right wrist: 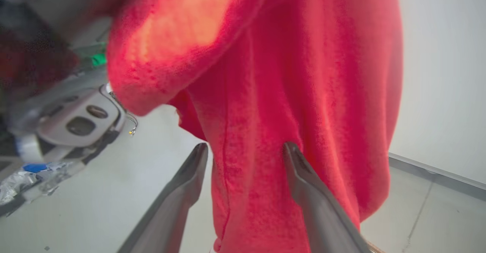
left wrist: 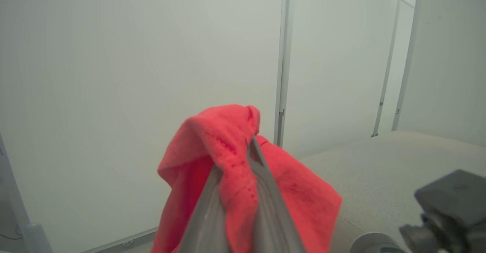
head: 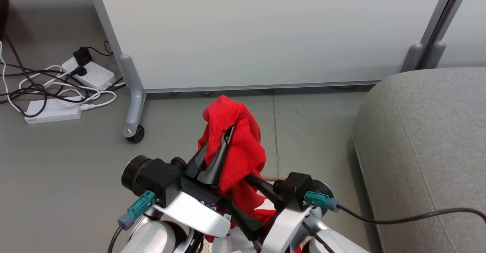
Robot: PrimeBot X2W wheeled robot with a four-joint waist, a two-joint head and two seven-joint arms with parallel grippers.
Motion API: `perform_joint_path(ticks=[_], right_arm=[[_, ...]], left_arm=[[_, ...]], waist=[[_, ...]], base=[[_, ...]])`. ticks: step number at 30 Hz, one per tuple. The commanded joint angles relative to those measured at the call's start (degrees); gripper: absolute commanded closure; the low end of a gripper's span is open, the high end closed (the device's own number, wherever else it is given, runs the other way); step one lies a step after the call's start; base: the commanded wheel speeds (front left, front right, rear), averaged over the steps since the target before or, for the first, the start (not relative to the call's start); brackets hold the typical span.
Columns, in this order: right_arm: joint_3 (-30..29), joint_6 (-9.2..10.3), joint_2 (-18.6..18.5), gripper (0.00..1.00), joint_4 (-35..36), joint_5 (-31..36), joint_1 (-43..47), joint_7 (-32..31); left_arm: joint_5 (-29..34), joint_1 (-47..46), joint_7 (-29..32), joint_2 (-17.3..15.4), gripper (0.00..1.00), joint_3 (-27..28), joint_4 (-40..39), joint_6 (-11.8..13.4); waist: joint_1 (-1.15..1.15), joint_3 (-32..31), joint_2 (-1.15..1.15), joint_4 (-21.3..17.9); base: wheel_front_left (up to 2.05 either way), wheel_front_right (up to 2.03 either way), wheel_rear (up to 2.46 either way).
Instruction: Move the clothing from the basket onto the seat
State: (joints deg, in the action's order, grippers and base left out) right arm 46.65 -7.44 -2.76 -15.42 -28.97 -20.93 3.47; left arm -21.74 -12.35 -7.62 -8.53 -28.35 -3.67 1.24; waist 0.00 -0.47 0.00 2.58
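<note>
I should next use my right gripper to carry the bright red garment to the grey seat [head: 425,150], so I should grab the garment by its hanging fold [head: 245,172].
A bright red garment [head: 243,146] hangs in the air over the grey floor, draped over the long fingers of my left gripper [head: 229,132], which is shut on a fold near its top. The left wrist view shows the same pinch, the left gripper [left wrist: 233,155] with the red garment [left wrist: 303,196] spilling to both sides. My right gripper [right wrist: 245,146] is open lower down, its fingers spread against the hanging fabric [right wrist: 273,93]. The light grey seat [head: 425,150] stands to the right, with nothing on it. A thin brown strip [head: 270,178], perhaps the basket's rim, peeks out behind my arms; the rest is hidden.
A white partition panel [head: 265,33] on castors [head: 134,133] stands just beyond the garment. Power strips [head: 89,73] with tangled cables [head: 45,90] lie on the floor at the far left. My right wrist [left wrist: 452,207] shows low in the left wrist view.
</note>
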Motion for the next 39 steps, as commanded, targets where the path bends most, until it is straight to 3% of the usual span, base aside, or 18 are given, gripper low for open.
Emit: perform_joint_path(ticks=[1, 2, 3, 8, 10, 11, 12, 25, 39], right_arm=[[0.8, -0.09, -0.3, 0.11, -1.2, -0.8, -1.4, 1.1], [2.0, -0.09, -0.2, 0.66, -1.7, -1.8, -2.2, 1.7], [2.6, -0.09, -0.2, 1.0, -2.8, -2.1, -3.0, 1.9], [3.8, -0.09, -0.3, 1.0, -6.9, -3.8, -6.1, 5.1], [3.7, -0.09, -0.3, 1.0, -7.7, -3.9, -6.6, 6.0], [3.4, -0.09, -0.3, 1.0, -8.2, -3.8, -7.0, 6.4], [3.2, -0.09, -0.3, 1.0, -8.5, -3.7, -7.2, 6.6], [-4.9, -0.09, -0.2, 1.0, -11.1, -0.1, -8.9, 8.8], [-15.7, -0.09, -0.9, 1.0, -12.9, 3.1, -7.3, 8.8]], left_arm=[[-0.2, -1.2, -0.3, -0.1, 1.0, -0.1, -0.4, -0.1], [-0.4, -1.2, -0.3, -0.1, 1.0, -0.3, -0.3, -0.2], [-0.5, -1.2, -0.3, 0.0, 1.0, -0.4, -0.3, -0.5], [-0.9, -1.0, 0.3, -0.5, 1.0, -0.9, 0.2, -0.7], [-1.0, -0.9, 0.5, -0.7, 0.61, -0.9, 0.2, -0.5], [-1.0, -0.8, 0.6, -0.7, 0.25, -0.9, 0.2, -0.3], [-0.9, -0.8, 0.7, -0.8, 0.0, -0.8, 0.1, -0.1], [2.6, 0.7, -0.7, -1.5, 0.0, -0.9, -1.0, 3.6], [3.3, 4.8, 1.5, -3.8, 0.0, -6.6, 3.1, 0.5]], waist=[[0.0, 0.1, 0.0, 0.2], [0.0, 0.1, 0.0, 0.3], [0.0, 0.1, 0.0, 0.4], [0.0, 0.1, 0.0, 0.5], [0.0, 0.0, 0.0, 0.3], [0.0, 0.0, 0.0, 0.2], [0.0, 0.0, 0.0, 0.1], [0.0, 0.0, 0.0, -0.6], [0.0, -0.3, 0.0, -0.7]], base=[[0.0, 0.0, 0.0], [0.0, 0.0, 0.0], [0.0, 0.0, 0.0], [0.0, 0.0, 0.0], [0.0, 0.0, 0.0], [0.0, 0.0, 0.0], [0.0, 0.0, 0.0], [0.0, 0.0, 0.0], [0.0, 0.0, 0.0]])
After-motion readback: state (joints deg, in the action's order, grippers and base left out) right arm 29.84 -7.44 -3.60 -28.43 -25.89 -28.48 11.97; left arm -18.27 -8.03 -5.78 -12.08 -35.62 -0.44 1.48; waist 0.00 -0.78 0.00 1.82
